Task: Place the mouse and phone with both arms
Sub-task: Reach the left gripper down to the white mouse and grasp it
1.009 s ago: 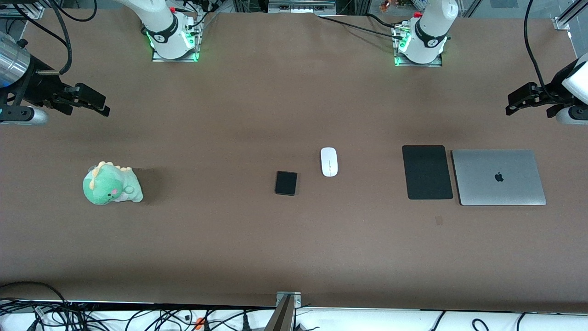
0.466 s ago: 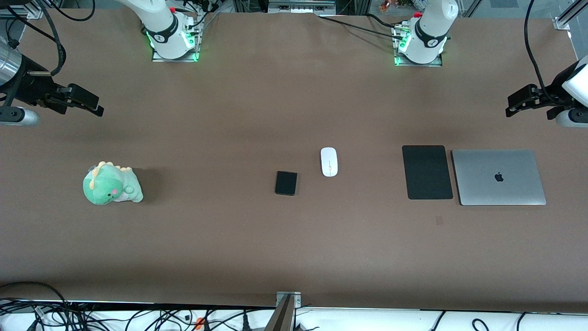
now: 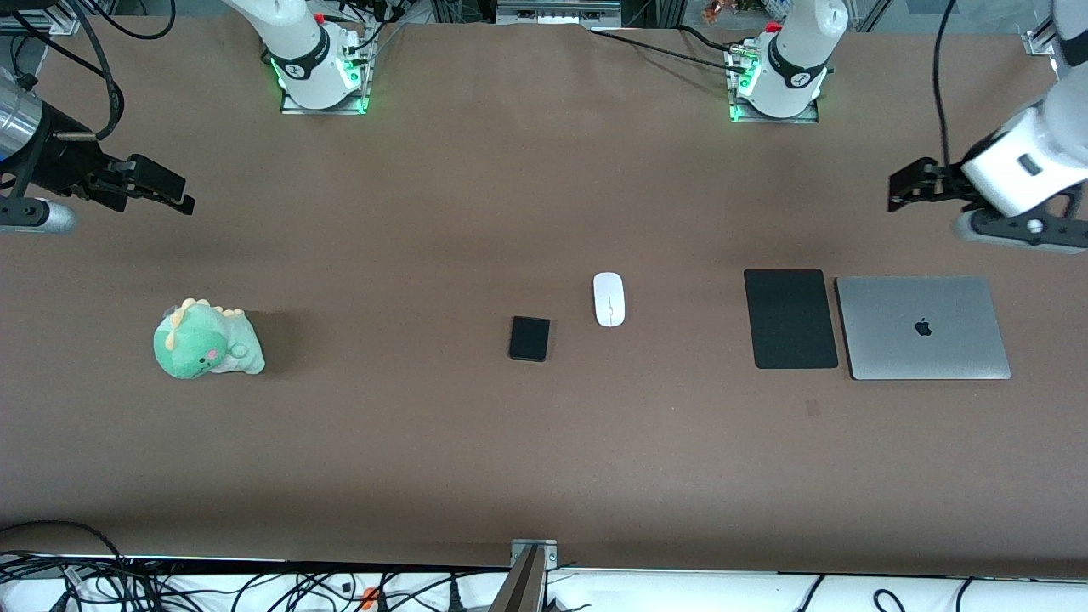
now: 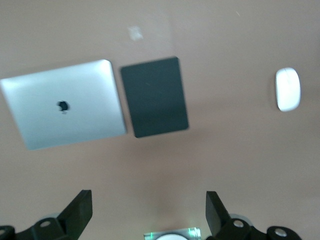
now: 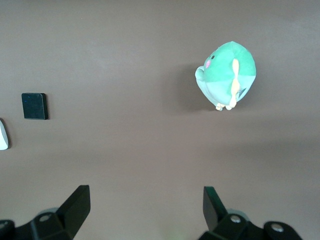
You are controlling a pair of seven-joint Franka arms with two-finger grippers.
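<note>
My left gripper is about to grab the white mouse by its long side edges. Then I will put the mouse on the black mouse pad (image 3: 791,318) (image 4: 155,97).
The white mouse (image 3: 609,299) lies mid-table. The black phone (image 3: 529,338) lies beside it, slightly nearer the front camera and toward the right arm's end. My left gripper (image 3: 901,184) hangs open and empty over bare table at the left arm's end; its wrist view (image 4: 147,202) shows the mouse (image 4: 288,89) well apart from it. My right gripper (image 3: 180,197) hangs open and empty over bare table at the right arm's end; its wrist view (image 5: 145,196) shows the phone (image 5: 34,106) and the mouse's edge (image 5: 2,135).
A matte black mouse pad (image 3: 790,319) and a closed silver laptop (image 3: 922,327) lie side by side at the left arm's end. A green plush dinosaur (image 3: 206,340) sits at the right arm's end. Brown table stretches between them.
My left gripper has moved in slightly toward the middle, still near the table's end. My right gripper drew back slightly, then held. Mouse and phone have not moved.
</note>
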